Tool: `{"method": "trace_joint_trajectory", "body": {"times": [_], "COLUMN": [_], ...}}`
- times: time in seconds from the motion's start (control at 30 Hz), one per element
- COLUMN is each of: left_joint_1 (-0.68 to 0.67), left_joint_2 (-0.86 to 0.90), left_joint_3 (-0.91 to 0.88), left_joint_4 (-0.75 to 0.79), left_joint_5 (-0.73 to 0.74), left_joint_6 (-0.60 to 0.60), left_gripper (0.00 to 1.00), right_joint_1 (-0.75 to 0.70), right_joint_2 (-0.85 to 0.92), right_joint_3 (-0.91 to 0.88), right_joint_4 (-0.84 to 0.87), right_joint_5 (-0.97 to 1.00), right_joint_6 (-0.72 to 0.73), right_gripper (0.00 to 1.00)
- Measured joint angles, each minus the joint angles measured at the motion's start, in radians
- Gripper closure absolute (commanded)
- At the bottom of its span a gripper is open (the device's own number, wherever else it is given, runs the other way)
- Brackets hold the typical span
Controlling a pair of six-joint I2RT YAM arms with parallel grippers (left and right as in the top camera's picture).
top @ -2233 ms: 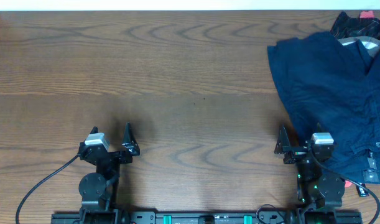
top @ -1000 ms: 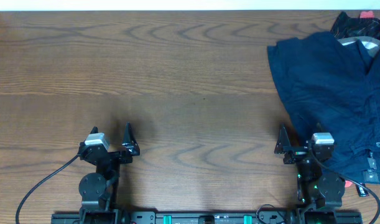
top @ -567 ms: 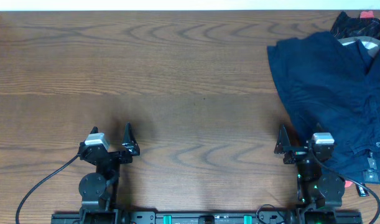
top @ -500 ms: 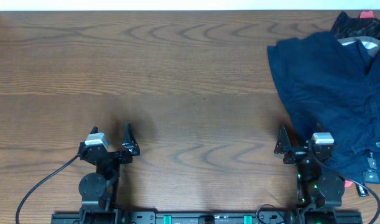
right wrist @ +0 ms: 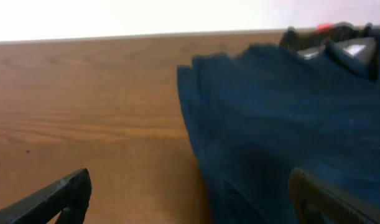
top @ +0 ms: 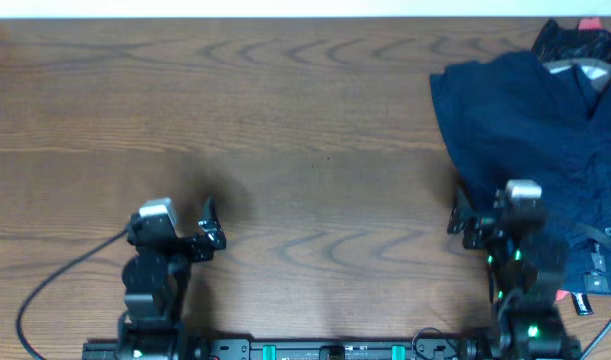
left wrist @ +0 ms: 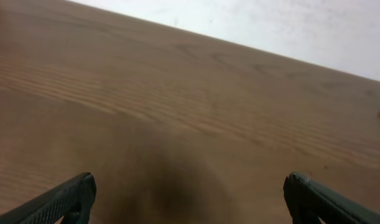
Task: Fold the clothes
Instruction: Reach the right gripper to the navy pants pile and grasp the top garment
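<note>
The navy-blue clothes (top: 530,120) need to come onto open table for folding, so my right gripper next needs to grip them by their edge bordering the table.
A heap of dark navy-blue clothes (top: 530,120) lies at the right side of the wooden table, running off the right edge; it also shows in the right wrist view (right wrist: 283,118). My right gripper (top: 463,218) is open and empty, raised at the heap's near left edge; in its own view (right wrist: 190,199) one finger hangs over bare wood and the other over the navy fabric. My left gripper (top: 209,224) is open and empty over bare table at the near left, far from the clothes; its view (left wrist: 188,198) shows wood, the white wall and a small dark bit at the right edge.
A darker bundle with grey, white and red bits (top: 575,45) sits at the far right corner behind the navy heap, also in the right wrist view (right wrist: 339,43). The table's far edge meets a white wall (top: 285,8). Both arm bases stand at the near edge.
Both arms have lifted and moved slightly forward from their rest pose; the right gripper now sits at the edge of the navy heap. The clothes have not moved.
</note>
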Motion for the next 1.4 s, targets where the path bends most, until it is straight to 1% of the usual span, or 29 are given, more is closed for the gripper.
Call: {"method": "trace_joint_trajectory", "body": {"times": [0.17, 0.37, 0.5, 0.53, 0.6, 0.73, 0.87, 1.0, 1.03, 1.07, 1.1, 1.13, 1.17, 1.23, 1.4], "left_joint_1": [0.0, 0.0, 0.0, 0.0, 0.0, 0.0, 0.0, 0.0, 0.0, 0.0, 0.0, 0.0, 0.0, 0.0, 0.0], "left_joint_2": [0.214, 0.448, 0.535, 0.551, 0.573, 0.599, 0.61, 0.614, 0.614, 0.614, 0.614, 0.614, 0.614, 0.614, 0.614], "left_joint_3": [0.234, 0.474, 0.523, 0.526, 0.526, 0.526, 0.526, 0.526, 0.526, 0.526, 0.526, 0.526, 0.526, 0.526, 0.526], "left_joint_4": [-0.159, -0.407, -0.459, -0.462, -0.467, -0.467, -0.467, -0.467, -0.467, -0.467, -0.467, -0.467, -0.467, -0.467, -0.467], "left_joint_5": [0.003, 0.026, 0.066, 0.083, 0.111, 0.142, 0.156, 0.158, 0.159, 0.159, 0.16, 0.161, 0.161, 0.161, 0.161], "left_joint_6": [0.0, 0.0, -0.001, 0.0, 0.0, -0.001, -0.004, -0.007, -0.007, -0.008, -0.008, -0.008, -0.008, -0.008, -0.009], "left_gripper": [0.02, 0.02, 0.02, 0.02, 0.02, 0.02, 0.02, 0.02, 0.02, 0.02, 0.02, 0.02, 0.02, 0.02, 0.02], "right_joint_1": [0.0, 0.0, 0.0, 0.0, 0.0, 0.0, 0.0, 0.0, 0.0, 0.0, 0.0, 0.0, 0.0, 0.0, 0.0], "right_joint_2": [0.298, 0.66, 0.79, 0.81, 0.844, 0.891, 0.97, 1.064, 1.083, 1.096, 1.11, 1.118, 1.126, 1.133, 1.133], "right_joint_3": [0.232, 0.513, 0.583, 0.589, 0.591, 0.591, 0.591, 0.591, 0.591, 0.591, 0.591, 0.591, 0.591, 0.591, 0.593], "right_joint_4": [-0.155, -0.423, -0.441, -0.441, -0.445, -0.467, -0.499, -0.493, -0.49, -0.488, -0.485, -0.484, -0.483, -0.482, -0.482], "right_joint_5": [0.014, 0.069, 0.076, 0.073, 0.073, 0.118, 0.191, 0.226, 0.231, 0.235, 0.243, 0.25, 0.262, 0.291, 0.359], "right_joint_6": [-0.003, -0.004, -0.004, -0.004, -0.017, -0.035, -0.048, -0.052, -0.051, -0.055, -0.055, -0.059, -0.054, -0.041, 0.019], "right_gripper": [0.01, 0.01, 0.01, 0.03, 0.14, 0.21, 0.3, 0.38, 0.43, 0.51, 0.64, 0.71, 0.85, 0.99, 0.99]}}
